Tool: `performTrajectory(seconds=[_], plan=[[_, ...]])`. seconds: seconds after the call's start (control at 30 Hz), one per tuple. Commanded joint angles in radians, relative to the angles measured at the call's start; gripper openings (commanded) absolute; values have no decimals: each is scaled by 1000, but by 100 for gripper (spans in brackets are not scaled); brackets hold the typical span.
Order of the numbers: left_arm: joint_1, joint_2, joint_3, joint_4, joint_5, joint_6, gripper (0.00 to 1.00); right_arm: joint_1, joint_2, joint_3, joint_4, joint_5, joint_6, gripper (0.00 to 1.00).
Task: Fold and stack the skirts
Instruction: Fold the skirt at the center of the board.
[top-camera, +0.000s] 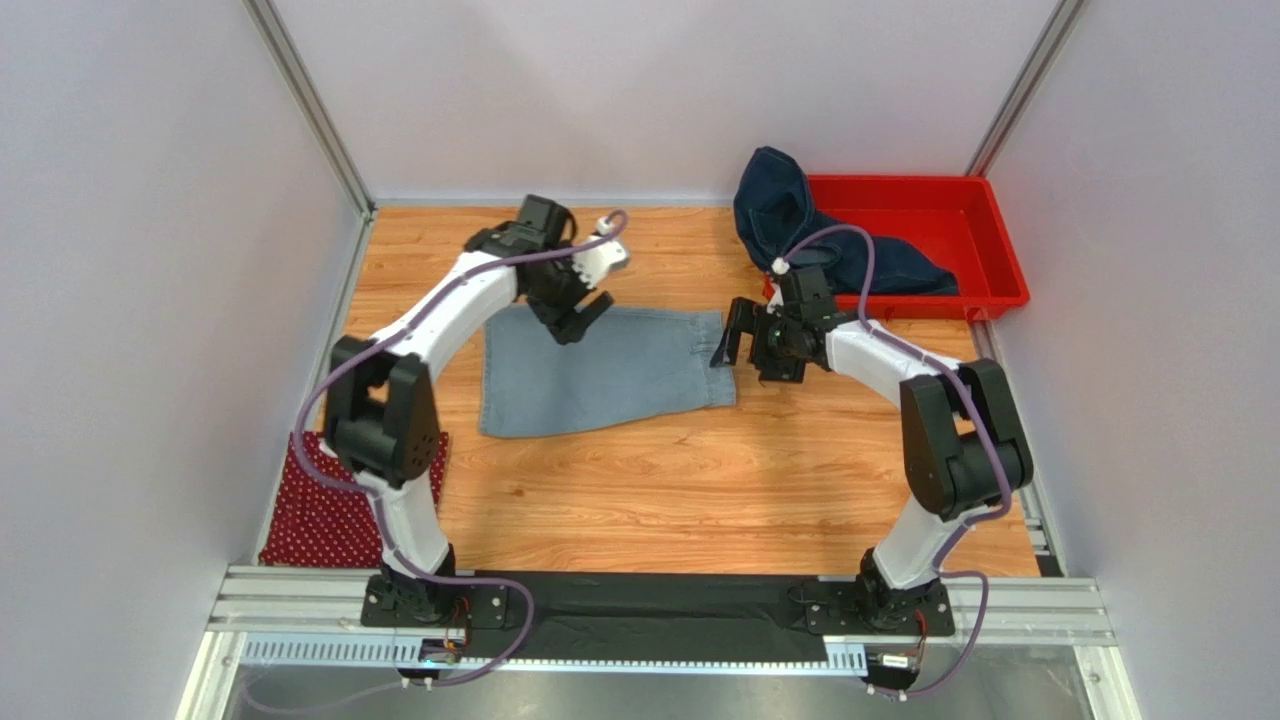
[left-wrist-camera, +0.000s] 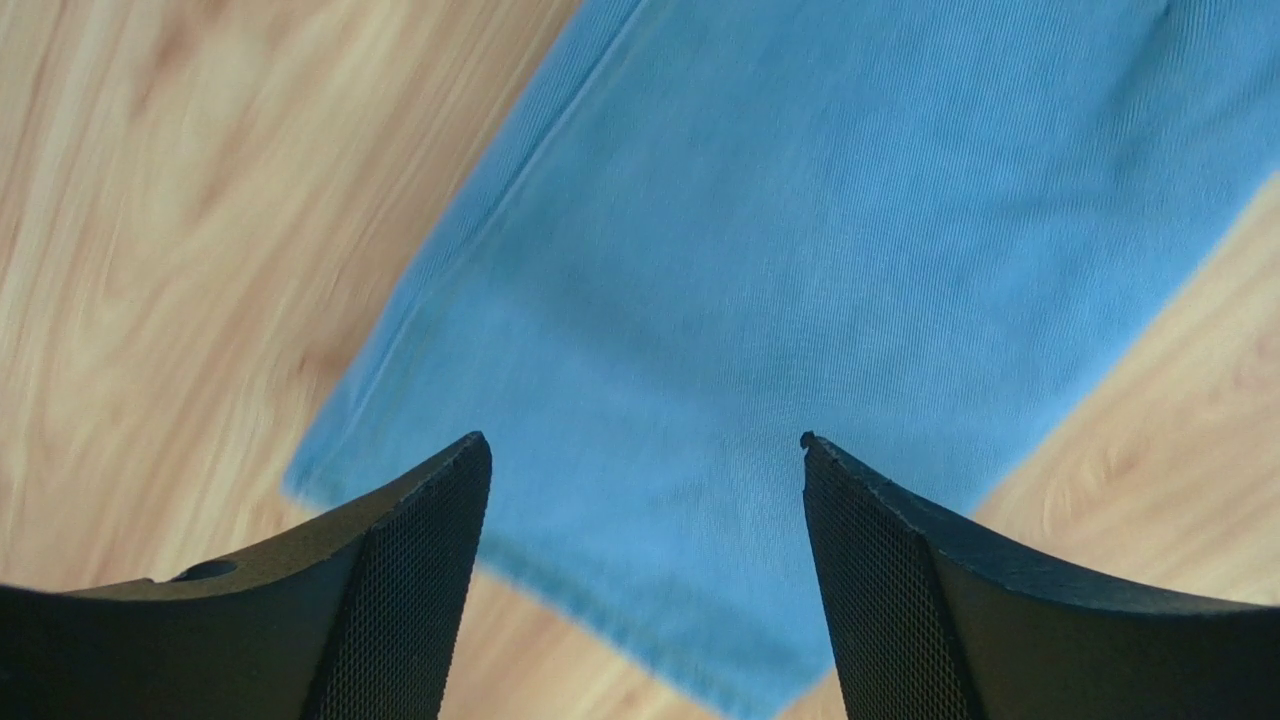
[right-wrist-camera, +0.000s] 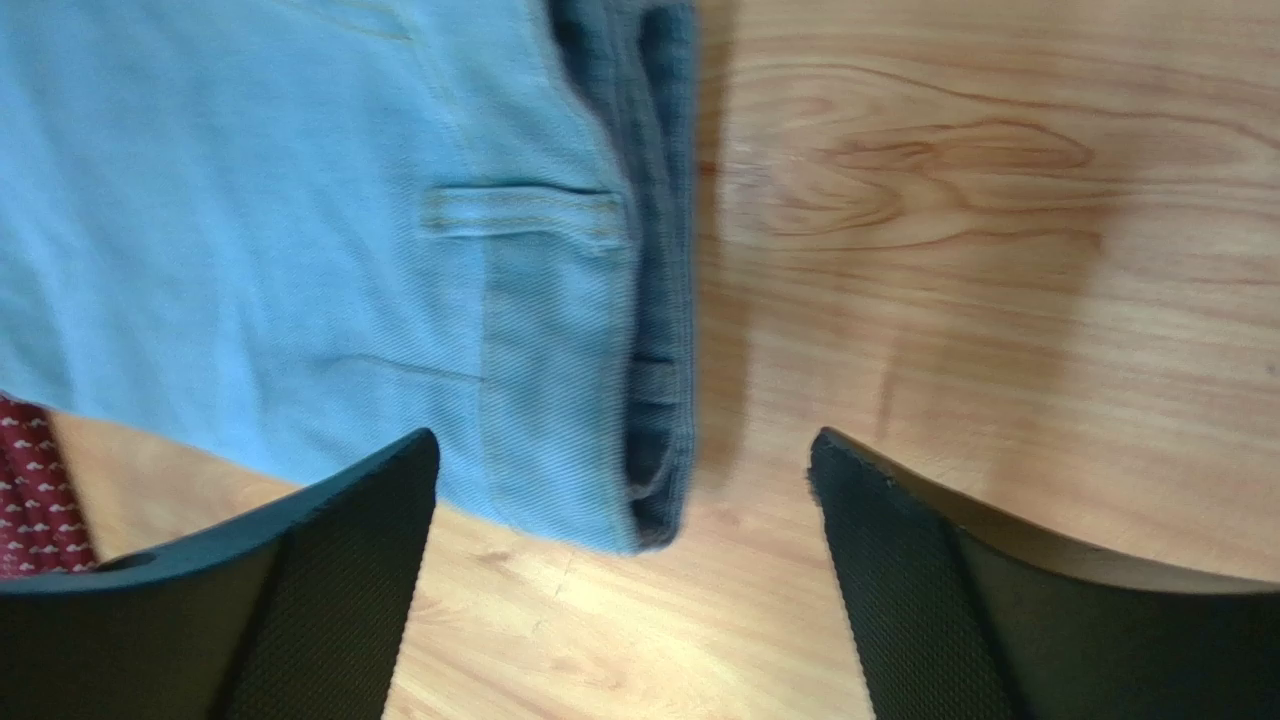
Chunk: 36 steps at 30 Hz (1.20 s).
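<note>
The light blue-grey denim skirt (top-camera: 601, 371) needs to be folded over its hem end, so my right gripper should grab it next by the edge of its waistband end (top-camera: 730, 374).
The light blue-grey denim skirt (top-camera: 601, 371) lies flat in the middle of the table. My left gripper (top-camera: 579, 318) hovers over its far left edge, open with nothing between its fingers; in the left wrist view the gripper (left-wrist-camera: 646, 450) has the skirt (left-wrist-camera: 812, 270) below it. My right gripper (top-camera: 736, 338) is open at the skirt's right end. In the right wrist view the skirt's waistband end (right-wrist-camera: 661, 300) lies under the open right gripper (right-wrist-camera: 624, 443). The dark navy skirt (top-camera: 819, 225) is bunched in the red tray (top-camera: 1010, 255). The dark red dotted skirt (top-camera: 323, 518) lies at the near left, partly behind the left arm.
The red tray stands at the back right corner, the navy skirt hanging over its left rim. Grey walls enclose the table on three sides. A corner of the dotted skirt (right-wrist-camera: 30, 495) shows at the left edge of the right wrist view.
</note>
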<state>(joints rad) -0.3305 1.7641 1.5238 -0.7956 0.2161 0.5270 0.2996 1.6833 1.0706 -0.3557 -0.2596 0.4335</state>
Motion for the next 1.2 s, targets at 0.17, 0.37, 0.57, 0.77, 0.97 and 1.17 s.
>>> performTrajectory(seconds=[0.17, 0.37, 0.57, 0.77, 0.97, 1.17], plan=[[-145, 336, 210, -7, -171, -16, 84, -25, 180, -18, 172, -156, 163, 98], [-177, 429, 219, -11, -199, 4, 84, -24, 240, -58, 228, -231, 208, 91], [-177, 452, 222, -19, -201, 10, 84, -24, 294, -38, 296, -299, 234, 87], [-177, 460, 225, -20, -188, 4, 84, -20, 332, -11, 378, -380, 283, 67], [-176, 443, 220, -28, -193, 13, 84, -20, 294, 5, 363, -377, 275, 25], [-165, 333, 223, -69, -117, 13, 86, -17, 198, 60, 183, -300, 183, 0]])
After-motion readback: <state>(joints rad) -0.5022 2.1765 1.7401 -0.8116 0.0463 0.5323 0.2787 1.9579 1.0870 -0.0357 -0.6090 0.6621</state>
